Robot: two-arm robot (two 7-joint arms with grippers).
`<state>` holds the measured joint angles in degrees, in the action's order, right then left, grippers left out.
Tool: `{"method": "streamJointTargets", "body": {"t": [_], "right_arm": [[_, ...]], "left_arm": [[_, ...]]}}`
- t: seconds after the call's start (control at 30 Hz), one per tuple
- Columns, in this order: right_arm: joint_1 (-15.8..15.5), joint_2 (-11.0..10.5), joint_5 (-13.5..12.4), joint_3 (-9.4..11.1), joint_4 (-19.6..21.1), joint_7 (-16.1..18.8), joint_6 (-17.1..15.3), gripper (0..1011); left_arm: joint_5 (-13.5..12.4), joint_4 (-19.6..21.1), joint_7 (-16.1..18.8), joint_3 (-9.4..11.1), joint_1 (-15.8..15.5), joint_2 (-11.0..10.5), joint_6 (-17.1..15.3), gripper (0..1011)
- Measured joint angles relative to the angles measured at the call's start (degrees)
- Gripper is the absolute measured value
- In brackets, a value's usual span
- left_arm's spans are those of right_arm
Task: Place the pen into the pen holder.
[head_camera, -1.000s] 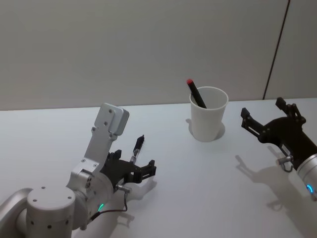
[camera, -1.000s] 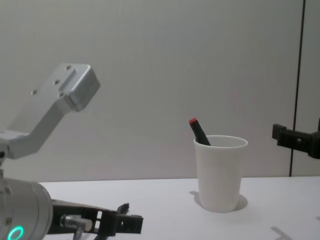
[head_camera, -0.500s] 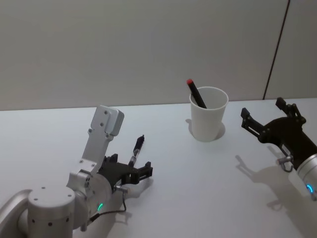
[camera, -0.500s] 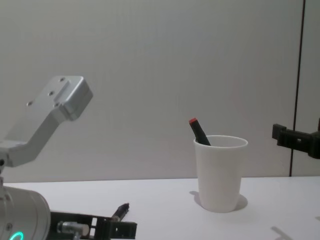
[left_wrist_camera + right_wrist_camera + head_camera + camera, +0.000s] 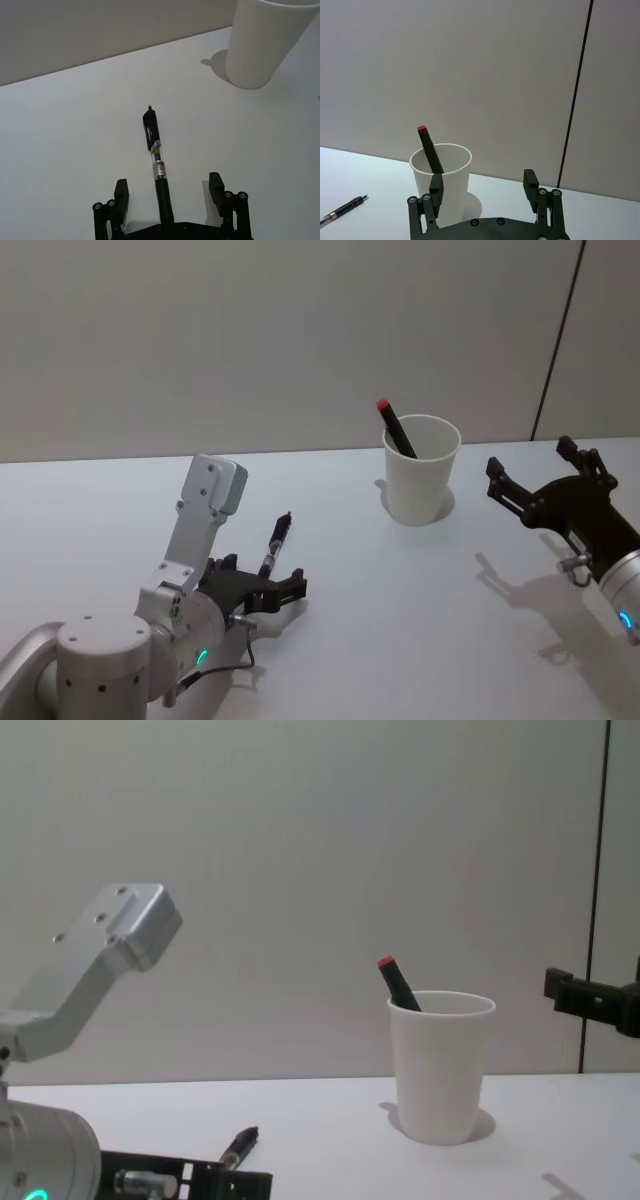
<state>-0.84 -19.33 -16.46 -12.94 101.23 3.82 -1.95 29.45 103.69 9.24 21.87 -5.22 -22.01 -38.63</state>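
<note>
The left gripper takes the pen by its plain black grip section [image 5: 164, 196] next, which keeps the pen's clip end [image 5: 151, 129] free on the way to the pen holder.
A black pen [image 5: 276, 543] with a clear middle section lies flat on the white table [image 5: 400, 610]; it also shows in the left wrist view [image 5: 156, 159] and low in the chest view [image 5: 240, 1145]. My left gripper [image 5: 262, 577] is open and low over the table, its fingers [image 5: 121, 189] either side of the pen's near, grip end without touching it. The pen holder [image 5: 421, 472], a white paper cup [image 5: 440, 1068], stands upright farther back to the right with a black, red-capped marker [image 5: 394, 426] leaning in it. My right gripper [image 5: 530, 462] hovers open to the right of the cup.
A plain grey wall [image 5: 250, 330] rises right behind the table's far edge. The white tabletop stretches bare between the pen and the cup [image 5: 265, 45]. The left arm's silver link [image 5: 95, 960] rises at the left of the chest view.
My left gripper has sunk a little lower toward the table around the pen. The pen, the cup and the right arm have stayed where they were.
</note>
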Motion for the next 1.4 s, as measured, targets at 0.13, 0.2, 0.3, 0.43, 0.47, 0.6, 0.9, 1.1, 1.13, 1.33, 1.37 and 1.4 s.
{"method": "streamJointTargets", "body": {"t": [0.13,0.2,0.3,0.43,0.47,0.6,0.9,1.1,1.13,1.33,1.37,1.4], "right_arm": [[0.0,0.0,0.0,0.0,0.0,0.0,0.0,1002],[0.0,0.0,0.0,0.0,0.0,0.0,0.0,1001],[0.0,0.0,0.0,0.0,0.0,0.0,0.0,1001],[0.0,0.0,0.0,0.0,0.0,0.0,0.0,1001],[0.0,0.0,0.0,0.0,0.0,0.0,0.0,1001],[0.0,0.0,0.0,0.0,0.0,0.0,0.0,1001],[0.0,0.0,0.0,0.0,0.0,0.0,0.0,1001],[0.0,0.0,0.0,0.0,0.0,0.0,0.0,1001],[0.0,0.0,0.0,0.0,0.0,0.0,0.0,1001],[0.0,0.0,0.0,0.0,0.0,0.0,0.0,1001],[0.0,0.0,0.0,0.0,0.0,0.0,0.0,1001],[0.0,0.0,0.0,0.0,0.0,0.0,0.0,1001]], "left_arm": [[-0.5,-0.1,-0.6,0.0,-0.1,0.0,-0.4,1001],[-0.9,-0.2,-1.0,0.0,-0.2,0.1,-0.7,1001],[-1.2,-0.2,-1.2,0.0,-0.2,0.1,-1.0,1001],[-1.5,-0.3,-1.3,0.0,-0.2,0.3,-1.4,1001],[-1.5,-0.3,-1.3,0.0,-0.2,0.4,-1.5,1001],[-1.6,-0.4,-1.2,0.0,-0.2,0.6,-1.8,1001],[-1.5,-0.4,0.0,-0.3,0.1,1.2,-2.1,1001],[-1.4,-0.4,0.5,-0.4,0.2,1.4,-2.3,1001],[-1.4,-0.4,0.6,-0.4,0.2,1.4,-2.3,1001],[-1.4,-0.4,0.8,-0.5,0.3,1.6,-2.3,1001],[-1.4,-0.4,0.9,-0.5,0.3,1.6,-2.3,996],[-1.4,-0.5,0.9,-0.5,0.3,1.6,-2.4,981]]}}
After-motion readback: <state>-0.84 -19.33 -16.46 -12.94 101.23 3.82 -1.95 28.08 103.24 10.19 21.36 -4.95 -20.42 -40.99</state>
